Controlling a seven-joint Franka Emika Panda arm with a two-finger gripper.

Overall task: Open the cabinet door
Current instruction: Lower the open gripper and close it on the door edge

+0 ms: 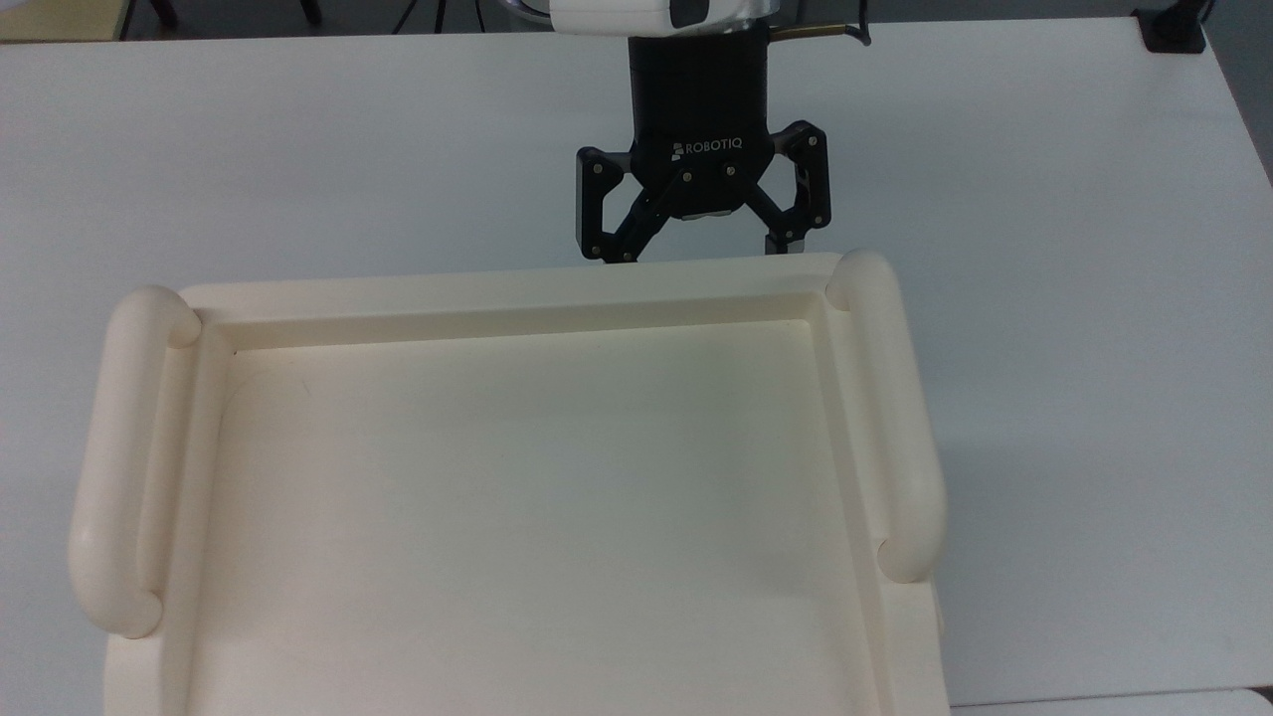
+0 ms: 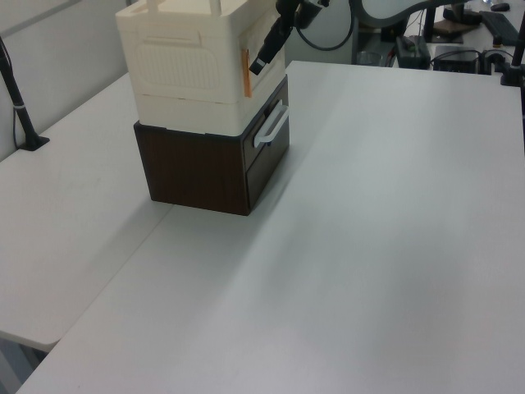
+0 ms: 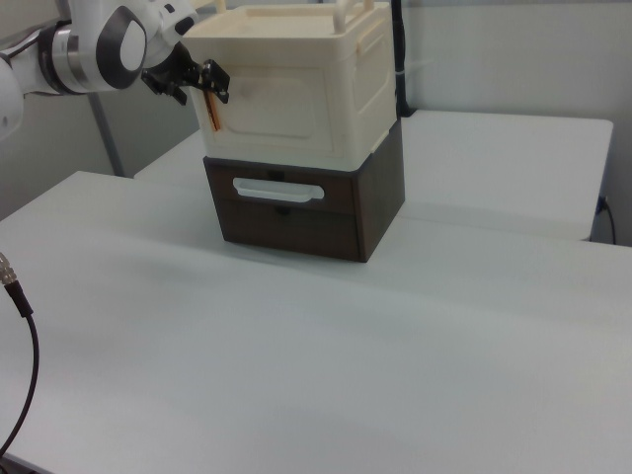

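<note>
My gripper is to open the cream cabinet (image 2: 176,70), so next it needs to grip the door by the upright orange handle (image 2: 246,74).
The cream cabinet (image 3: 296,89) stands on a dark brown drawer unit. Its door (image 3: 286,104) is the flat cream front panel, shut flush, with an orange strip (image 3: 214,111) along the edge on the right view's left. My gripper (image 1: 696,254) is open and hangs right in front of that face, near the upper corner by the strip. In the top view its fingertips dip behind the rim of the cabinet's recessed top (image 1: 517,288). The left view shows my gripper (image 2: 262,59) just beside the orange strip (image 2: 245,72). In the right view my gripper (image 3: 197,81) sits at the door's upper left corner.
The brown drawer unit (image 3: 296,222) carries a white bar handle (image 3: 277,188) below the door. Thick rounded tube handles (image 1: 895,418) flank the cabinet top. White table (image 2: 394,246) spreads around it. A black cable (image 3: 20,326) hangs at the right view's left; a black post (image 2: 20,115) stands in the left view.
</note>
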